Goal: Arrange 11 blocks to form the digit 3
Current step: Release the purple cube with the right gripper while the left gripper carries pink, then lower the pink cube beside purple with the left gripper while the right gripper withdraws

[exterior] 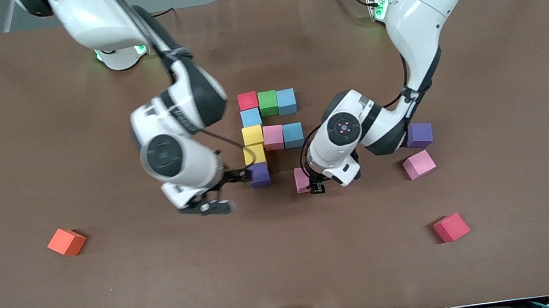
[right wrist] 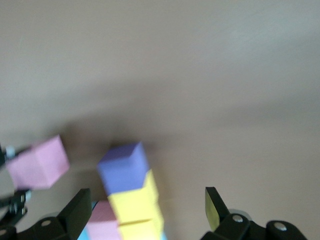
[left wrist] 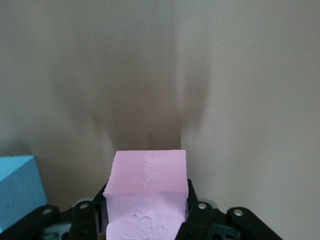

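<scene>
The held pink block [exterior: 302, 179] [left wrist: 149, 172] moves toward the purple block next in my left gripper, before its release, as empty table still separates the two blocks.
Nine blocks sit together mid-table: red [exterior: 248, 101], green [exterior: 268, 103] and blue [exterior: 286, 101] in a row; blue [exterior: 250, 118], yellow [exterior: 252, 135], yellow [exterior: 254, 154] and purple [exterior: 259, 175] in a column; pink [exterior: 273, 137] and blue [exterior: 293, 135] beside the upper yellow. My left gripper [exterior: 313, 185] is shut on a pink block [exterior: 302, 179], low over the table beside the purple one; its wrist view shows the gripper [left wrist: 147, 220] and the pink block [left wrist: 149, 172]. My right gripper [exterior: 229, 192] is open and empty beside the purple block [right wrist: 122, 167], as its wrist view shows [right wrist: 146, 212].
Loose purple [exterior: 419, 135], pink [exterior: 419, 164] and red [exterior: 451, 227] blocks lie toward the left arm's end. An orange cube [exterior: 66, 242] lies toward the right arm's end. The brown table [exterior: 291, 279] stretches nearer the front camera.
</scene>
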